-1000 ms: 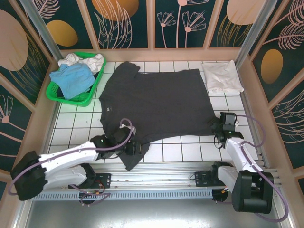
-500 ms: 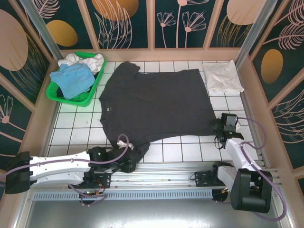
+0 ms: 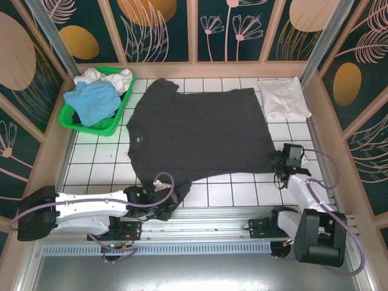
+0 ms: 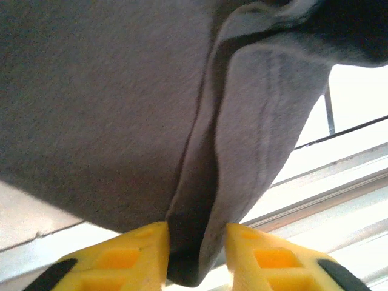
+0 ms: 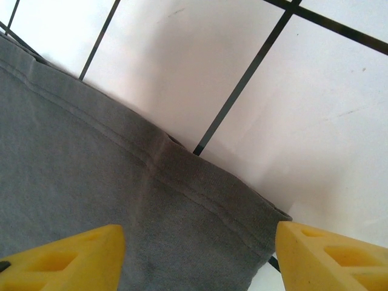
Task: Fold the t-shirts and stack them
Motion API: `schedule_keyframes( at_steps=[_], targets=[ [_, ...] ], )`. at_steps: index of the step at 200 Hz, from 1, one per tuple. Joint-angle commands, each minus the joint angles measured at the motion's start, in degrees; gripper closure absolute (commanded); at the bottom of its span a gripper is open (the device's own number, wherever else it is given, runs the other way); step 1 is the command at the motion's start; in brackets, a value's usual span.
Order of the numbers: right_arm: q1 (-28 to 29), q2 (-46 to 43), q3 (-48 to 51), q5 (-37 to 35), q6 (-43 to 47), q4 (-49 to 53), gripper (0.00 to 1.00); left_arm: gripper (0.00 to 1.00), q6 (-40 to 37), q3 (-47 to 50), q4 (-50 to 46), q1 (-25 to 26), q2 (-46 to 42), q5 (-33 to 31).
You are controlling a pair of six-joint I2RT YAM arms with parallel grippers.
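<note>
The right gripper pinches the dark charcoal t-shirt (image 3: 200,130) at its near hem corner (image 3: 274,169) next. Then the t-shirt's near side folds over evenly.
A large dark charcoal t-shirt (image 3: 200,130) lies spread flat on the tiled table. Its near-left sleeve (image 4: 254,121) is bunched into a fold between my left gripper's (image 4: 197,233) yellow fingers, which are still apart, low by the table's near edge (image 3: 171,197). At the shirt's near-right hem corner (image 5: 230,200) my right gripper (image 5: 199,233) stands open, one finger on each side of the cloth, seen from above at the shirt's right edge (image 3: 279,162). A light blue t-shirt (image 3: 92,100) and a white t-shirt (image 3: 109,77) lie in the basket. Another white t-shirt (image 3: 282,97) lies folded at the back right.
The green plastic basket (image 3: 68,123) stands at the back left, close to the dark shirt's far sleeve. Patterned walls close in the table on three sides. A metal rail (image 3: 200,245) with the arm bases runs along the near edge.
My left arm drew back toward the near edge and its jaws narrowed onto the sleeve, which now lies bunched. The right gripper has barely moved.
</note>
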State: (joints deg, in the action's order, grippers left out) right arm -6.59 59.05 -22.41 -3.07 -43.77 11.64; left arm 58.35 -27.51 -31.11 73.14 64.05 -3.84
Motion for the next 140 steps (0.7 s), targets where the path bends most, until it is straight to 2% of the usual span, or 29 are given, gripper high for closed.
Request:
schedule_keyframes(
  at_steps=[1, 51, 98, 140],
  targets=[
    [-0.9, 0.5, 1.0, 0.6, 1.1, -1.8, 0.34, 0.81, -2.1, -2.1, 3.0, 0.3, 1.0, -0.4],
    [-1.5, 0.6, 1.8, 1.9, 1.7, -2.1, 0.35, 1.00, -1.6, -1.6, 1.1, 0.3, -1.4, -1.3],
    [-1.7, 2.7, 1.5, 1.3, 2.1, -2.5, 0.37, 1.00, 0.5, -2.7, -4.2, 0.3, -9.5, -8.4],
    [-1.7, 4.8, 0.7, 3.7, 2.3, -3.3, 0.45, 1.00, -0.4, -4.9, -5.9, 0.3, -14.6, -15.6]
  ],
)
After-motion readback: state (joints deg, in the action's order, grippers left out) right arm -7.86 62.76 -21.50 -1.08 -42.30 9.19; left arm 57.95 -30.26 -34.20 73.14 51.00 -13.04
